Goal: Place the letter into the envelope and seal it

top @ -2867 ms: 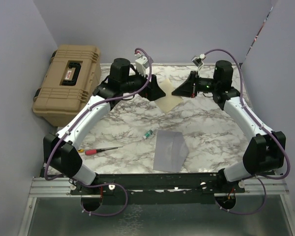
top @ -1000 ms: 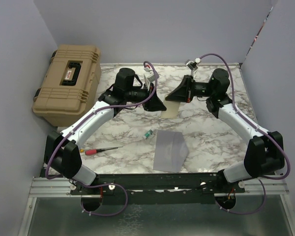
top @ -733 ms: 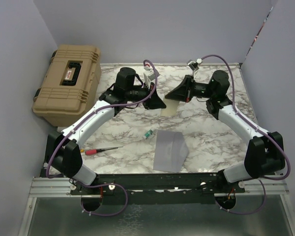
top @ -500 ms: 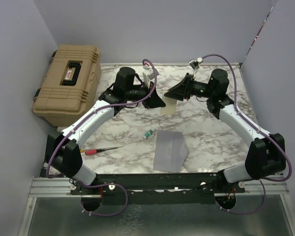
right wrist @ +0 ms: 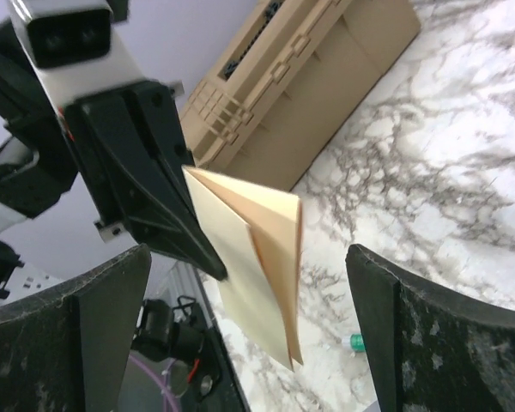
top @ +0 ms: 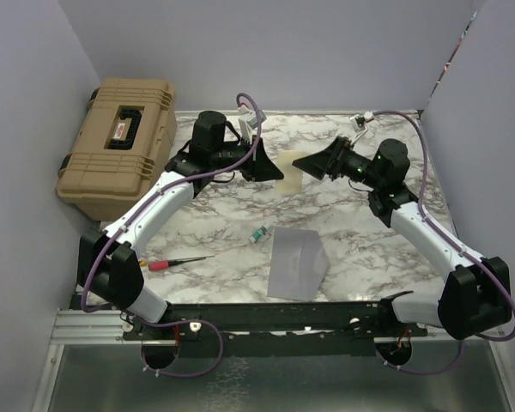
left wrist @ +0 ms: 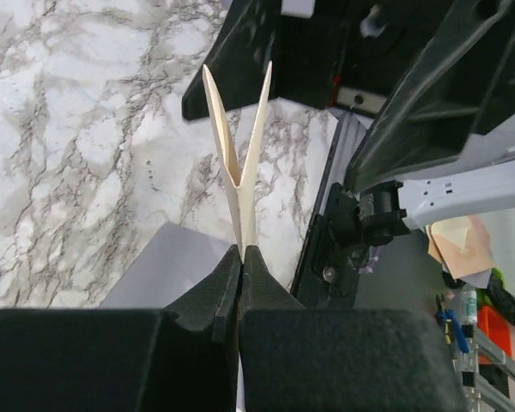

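The letter's folded edge needs to stay free to enter the envelope (top: 296,262), so my right gripper needs to pinch the letter's two spread leaves together at their open side next.
The letter (top: 290,174) is a peach sheet folded into a V, held in the air over the back of the table. My left gripper (top: 275,171) is shut on its folded edge, and the left wrist view shows the two leaves (left wrist: 240,172) spreading out past the pinched fingertips (left wrist: 242,253). My right gripper (top: 302,162) faces it from the right, open. In the right wrist view the letter (right wrist: 257,257) hangs between its wide-apart fingers (right wrist: 103,318) without touching them. The grey-lilac envelope (top: 296,262) lies flat near the table's front edge.
A tan hard case (top: 120,146) stands at the back left. A red-handled screwdriver (top: 176,262) and a small green-capped item (top: 257,234) lie on the marble top left of the envelope. Walls close the table in at the back and sides.
The left gripper closed on the letter. The right gripper opened, let go of it and drew back to the right. The left arm shifted the letter slightly toward the back.
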`<state>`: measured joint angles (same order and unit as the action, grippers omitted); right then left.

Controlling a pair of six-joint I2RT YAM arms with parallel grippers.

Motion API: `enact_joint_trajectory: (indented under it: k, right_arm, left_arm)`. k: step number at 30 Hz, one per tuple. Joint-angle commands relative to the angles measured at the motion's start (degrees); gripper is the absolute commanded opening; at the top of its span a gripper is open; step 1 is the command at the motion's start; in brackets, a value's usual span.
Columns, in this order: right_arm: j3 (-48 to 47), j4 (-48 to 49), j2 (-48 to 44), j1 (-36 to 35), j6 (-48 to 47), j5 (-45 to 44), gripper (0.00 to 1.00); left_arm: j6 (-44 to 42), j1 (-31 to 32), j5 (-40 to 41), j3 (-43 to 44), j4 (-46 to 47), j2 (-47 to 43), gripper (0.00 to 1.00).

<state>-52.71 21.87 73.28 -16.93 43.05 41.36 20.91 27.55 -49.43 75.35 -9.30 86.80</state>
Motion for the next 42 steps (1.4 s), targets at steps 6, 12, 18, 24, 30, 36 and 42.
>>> enact_joint_trajectory:
  k: [6,12,18,24,30,36,42]
  right_arm:
    - [8.6,32.6,3.4,0.1,19.7,14.9,0.81]
    - [8.3,35.7,4.8,0.2,20.2,15.9,0.39]
    - [5.3,22.5,5.3,0.2,13.3,12.7,0.01]
    - [0.9,-9.0,2.6,0.1,-0.9,-5.1,0.01]
    - [3.2,-35.0,0.3,0.2,-1.6,-19.2,0.01]
    - [11.3,-46.4,-7.9,0.1,-2.2,-22.6,0.01]
    - [18.6,-50.4,-14.7,0.2,0.3,-19.0,0.01]
  left_arm:
    - [3.6,0.1,-6.0,2.8,1.8,-0.8,0.00]
    - [5.1,0.0,-5.9,4.0,1.8,0.2,0.00]
    - [5.6,0.0,-4.1,3.8,2.0,0.5,0.00]
    - [5.5,-0.3,2.4,0.2,1.6,0.3,0.64]
    - [6.3,-0.1,19.4,-6.3,-3.7,0.1,0.83]
    - [12.6,6.1,32.3,-14.7,-6.8,-0.6,0.89]
    - [25.5,16.0,40.0,-18.5,-10.4,-1.3,0.84]
